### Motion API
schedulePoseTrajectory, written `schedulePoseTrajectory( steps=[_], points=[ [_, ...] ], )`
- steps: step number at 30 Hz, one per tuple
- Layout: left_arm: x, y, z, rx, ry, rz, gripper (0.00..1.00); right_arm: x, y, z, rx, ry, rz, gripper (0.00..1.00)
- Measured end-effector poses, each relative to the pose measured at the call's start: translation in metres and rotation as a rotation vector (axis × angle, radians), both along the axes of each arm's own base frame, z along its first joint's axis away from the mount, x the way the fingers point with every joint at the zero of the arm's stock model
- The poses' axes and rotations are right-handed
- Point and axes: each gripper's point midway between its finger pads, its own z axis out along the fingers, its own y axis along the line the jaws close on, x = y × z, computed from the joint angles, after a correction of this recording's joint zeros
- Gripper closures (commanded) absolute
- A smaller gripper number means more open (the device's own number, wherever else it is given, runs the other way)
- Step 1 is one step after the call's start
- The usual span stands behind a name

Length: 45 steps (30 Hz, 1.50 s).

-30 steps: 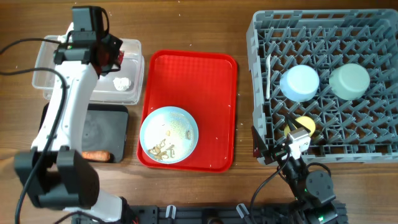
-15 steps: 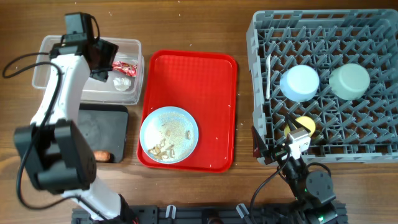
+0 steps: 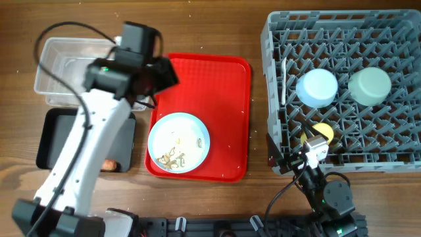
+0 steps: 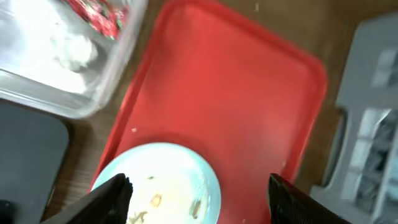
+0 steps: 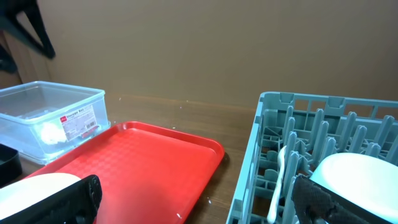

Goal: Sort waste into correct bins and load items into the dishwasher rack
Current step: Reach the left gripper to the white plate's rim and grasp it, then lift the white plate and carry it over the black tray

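Note:
The light blue plate's rim (image 3: 208, 142) on the rack-facing side will be grabbed next by my left gripper, which should then tip the scraps into the black tray (image 3: 56, 138).
A light blue plate (image 3: 179, 142) holding pale food scraps (image 3: 172, 157) sits on the red serving tray (image 3: 223, 79). My left gripper (image 4: 199, 200) hangs open and empty above the plate's (image 4: 165, 183) far side. In the clear tub (image 4: 37, 93) lie the red-and-white wrapper (image 4: 99, 15) and the white tissue (image 4: 74, 50). The carrot (image 3: 108, 164) rests on the black tray (image 3: 56, 138). The dishwasher rack (image 3: 342, 46) holds a blue bowl (image 3: 317, 87), a green bowl (image 3: 370, 85), a yellow cup (image 3: 322, 133) and a white spoon (image 3: 284, 79). My right gripper (image 5: 196, 202) is open and empty by the rack's near left corner.
The left arm (image 3: 85, 151) reaches across the black tray and the clear tub's right end. Bare wooden table (image 3: 260, 131) runs between the red tray and the rack. The right arm's base (image 3: 329, 197) stands at the front edge.
My left gripper opened over the clear tub, leaving the wrapper inside, then swung right to above the red tray and plate. The right arm has not moved.

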Motion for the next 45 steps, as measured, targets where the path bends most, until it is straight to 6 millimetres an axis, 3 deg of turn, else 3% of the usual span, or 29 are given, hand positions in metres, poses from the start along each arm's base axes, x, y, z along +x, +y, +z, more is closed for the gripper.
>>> schedulePoseTrajectory(
  steps=[3, 7, 10, 13, 15, 19, 23, 29, 31, 35, 40, 45],
  points=[
    [-0.003, -0.020, -0.022, 0.045, 0.057, -0.071, 0.52, 0.000, 0.000, 0.000, 0.000, 0.000, -0.001, 0.00],
    [-0.020, -0.050, -0.067, 0.121, 0.198, -0.174, 0.66, 0.000, 0.000, 0.000, 0.000, 0.000, 0.000, 0.00],
    [-0.032, -0.073, -0.101, 0.170, 0.283, -0.234, 0.67, 0.000, 0.000, 0.000, 0.000, 0.000, -0.001, 0.00],
    [-0.049, -0.093, -0.148, 0.268, 0.382, -0.257, 0.64, 0.000, 0.000, 0.000, 0.000, 0.000, 0.000, 0.00],
    [-0.054, -0.097, -0.161, 0.312, 0.398, -0.260, 0.64, 0.000, 0.000, 0.000, 0.000, 0.000, 0.000, 0.00],
    [-0.064, -0.110, -0.188, 0.386, 0.415, -0.297, 0.77, 0.000, 0.000, 0.000, 0.000, 0.000, 0.000, 0.00],
    [-0.063, -0.108, -0.197, 0.405, 0.417, -0.290, 0.96, 0.000, 0.000, 0.000, 0.000, 0.000, -0.001, 0.00],
    [-0.054, -0.110, -0.198, 0.413, 0.375, -0.288, 0.96, 0.000, 0.000, 0.000, 0.000, 0.000, -0.001, 0.00],
    [-0.049, -0.110, -0.197, 0.433, 0.354, -0.314, 0.84, 0.000, 0.000, 0.000, 0.000, 0.000, 0.000, 0.00],
    [-0.045, -0.109, -0.197, 0.454, 0.335, -0.342, 0.78, 0.000, 0.000, 0.000, 0.000, 0.000, 0.000, 0.00],
    [-0.041, -0.112, -0.199, 0.450, 0.319, -0.352, 0.96, 0.000, 0.000, 0.000, 0.000, 0.000, 0.000, 0.00],
    [-0.039, -0.114, -0.199, 0.446, 0.308, -0.350, 0.96, 0.000, 0.000, 0.000, 0.000, 0.000, 0.000, 0.00]
  ],
)
